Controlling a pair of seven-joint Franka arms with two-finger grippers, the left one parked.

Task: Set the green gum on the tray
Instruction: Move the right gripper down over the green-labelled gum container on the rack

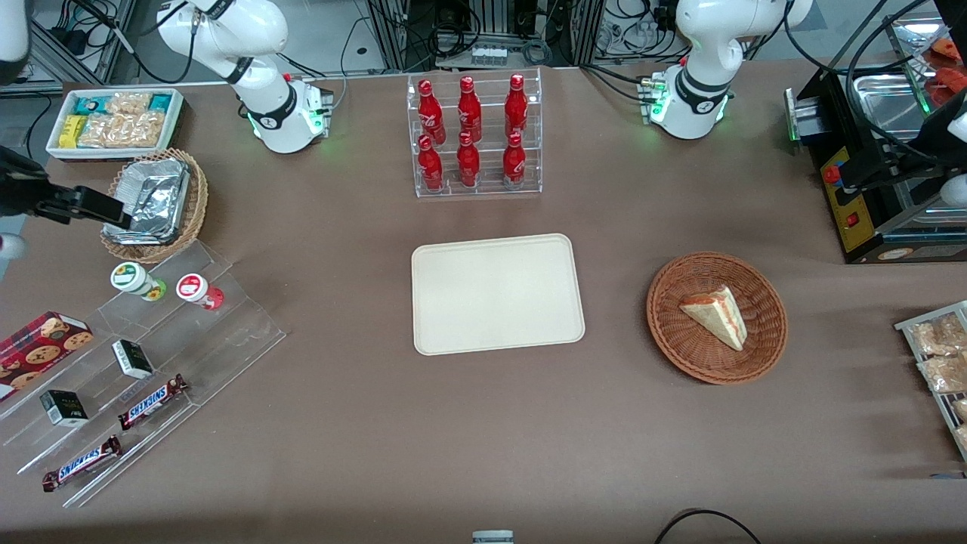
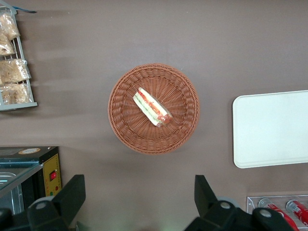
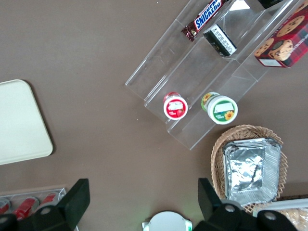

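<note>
My right gripper will grab the green gum by its white lid (image 1: pixel 128 276) next. Then it will put the gum on the cream tray (image 1: pixel 497 293).
The green gum (image 1: pixel 137 279) stands upright on the top step of a clear stepped stand at the working arm's end of the table, beside the red-lidded gum (image 1: pixel 199 291). It also shows in the right wrist view (image 3: pixel 220 109), white lid up. The cream tray (image 1: pixel 497 293) lies bare at the table's middle, and its corner shows in the right wrist view (image 3: pixel 19 122). My right gripper (image 1: pixel 106 210) hangs high over the foil basket's edge, farther from the front camera than the gum. It is open and empty (image 3: pixel 143 192), touching nothing.
A wicker basket with foil trays (image 1: pixel 155 200) sits next to the stand. The stand (image 1: pixel 143 370) also holds Snickers bars, small dark boxes and a cookie box. A rack of red bottles (image 1: pixel 474 136) stands farther back than the tray. A sandwich basket (image 1: pixel 716 317) lies toward the parked arm.
</note>
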